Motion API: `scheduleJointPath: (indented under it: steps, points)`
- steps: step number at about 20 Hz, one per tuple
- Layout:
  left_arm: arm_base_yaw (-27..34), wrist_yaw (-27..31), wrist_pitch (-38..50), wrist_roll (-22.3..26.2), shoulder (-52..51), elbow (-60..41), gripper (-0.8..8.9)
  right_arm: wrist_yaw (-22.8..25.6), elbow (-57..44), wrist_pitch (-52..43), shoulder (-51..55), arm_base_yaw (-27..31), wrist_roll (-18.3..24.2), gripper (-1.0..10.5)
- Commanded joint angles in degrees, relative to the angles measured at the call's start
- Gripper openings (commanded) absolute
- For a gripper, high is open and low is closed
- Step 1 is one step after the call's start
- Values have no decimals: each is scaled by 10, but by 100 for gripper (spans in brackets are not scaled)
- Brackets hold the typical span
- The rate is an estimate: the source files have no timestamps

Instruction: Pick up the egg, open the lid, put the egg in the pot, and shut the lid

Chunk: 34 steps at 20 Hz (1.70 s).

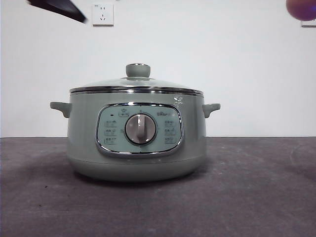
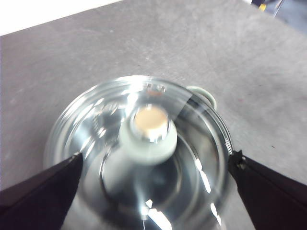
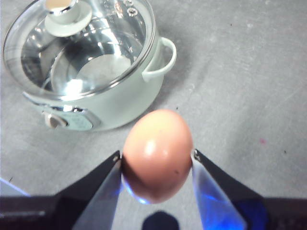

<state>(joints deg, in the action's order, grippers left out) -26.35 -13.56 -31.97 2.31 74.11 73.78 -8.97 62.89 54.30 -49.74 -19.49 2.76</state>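
Note:
The left gripper grabs the narrow green knob on top [image 1: 138,70] next, since the glass lid is wider than the gripper's open fingers.
The sage-green pot [image 1: 84,148] stands mid-table with the glass lid [image 1: 113,83] shut on it. My left gripper [image 2: 156,157] is open and hangs above the lid [image 2: 91,129], its jaws wide on either side of the green knob [image 2: 147,136] and not touching it. It shows as a black tip [image 1: 59,9] at the top left of the front view. My right gripper [image 3: 156,155] is shut on the brown-orange egg [image 3: 157,153], held in the air beside the pot [image 3: 120,103], on its handle side. A blurred dark round shape [image 1: 301,9] at the front view's top right may be the egg.
The dark grey table [image 1: 256,197] stretches around the pot. A white wall with a power outlet [image 1: 102,14] stands behind. The pot's side handles [image 1: 211,108] stick out left and right. The front dial [image 1: 140,129] faces the front camera.

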Motion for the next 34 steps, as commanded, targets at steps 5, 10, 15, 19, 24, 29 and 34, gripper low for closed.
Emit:
scheduleJointPath:
  steps: [5, 10, 15, 19, 24, 29, 34]
  points:
    - [-30, 31, 30, -2, 150, 60, 597, -1, 0, 9, 10, -1, -3, -17]
    - [-33, 62, 42, -8, 189, 60, 596, -1, 0, 8, 10, -1, -2, -17]
    - [-43, 58, 63, -23, 189, 60, 435, -1, 0, 8, 10, -1, 2, -17]
    - [-52, 61, 62, -23, 194, 60, 435, -1, 0, 8, 10, -1, 4, -17]
    - [-52, 61, 44, -28, 195, 60, 435, -1, 0, 5, 10, -1, 8, -17]
    - [-52, 61, 47, -42, 196, 60, 214, -1, 0, 2, 10, -1, 8, -17]
    - [-52, 61, 43, -42, 196, 60, 84, -1, 0, 2, 10, -1, 8, -17]
